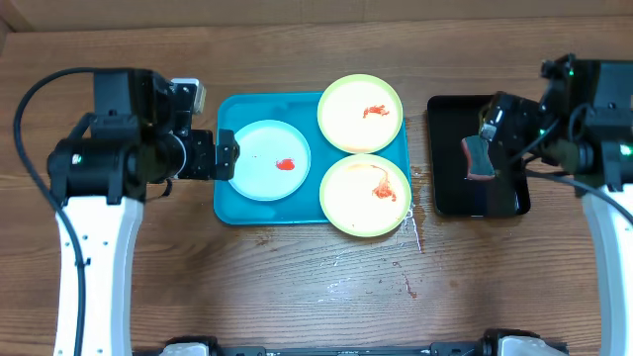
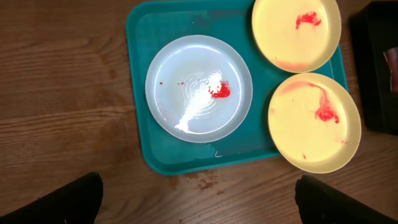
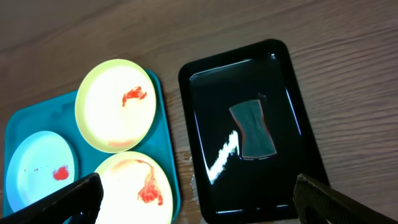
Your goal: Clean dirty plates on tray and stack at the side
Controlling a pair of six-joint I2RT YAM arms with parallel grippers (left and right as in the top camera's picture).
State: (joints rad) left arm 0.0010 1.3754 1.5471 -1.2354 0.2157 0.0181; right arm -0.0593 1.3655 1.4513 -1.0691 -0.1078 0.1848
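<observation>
I should next use my right gripper to pinch the dark sponge across its narrow middle (image 1: 479, 158) (image 3: 252, 129), so the sponge's wide ends stay free to clean dirty plates.
The turquoise tray (image 1: 229, 203) lies mid-table and holds three plates. The pale blue-white plate (image 1: 269, 148) sits at its left with a red sauce spot. Two yellow green-rimmed plates, a far one (image 1: 346, 119) and a near one (image 1: 351, 203), sit at its right, both smeared red. My left gripper (image 1: 229, 155) is open and empty, hovering at the tray's left edge; its wrist view shows the tray (image 2: 138, 62) and blue-white plate (image 2: 186, 68) ahead of the jaws (image 2: 199, 202). My right gripper (image 1: 492, 133) is open and empty above the black tray; its jaws (image 3: 199, 202) show wide apart.
A smaller black tray (image 1: 475, 198) stands right of the turquoise one, wet and shiny, with a dark sponge (image 1: 478, 158) lying in it, also in the right wrist view (image 3: 252, 129). Small sauce stains (image 1: 410, 287) and a wet patch (image 1: 415, 222) mark the wooden table.
</observation>
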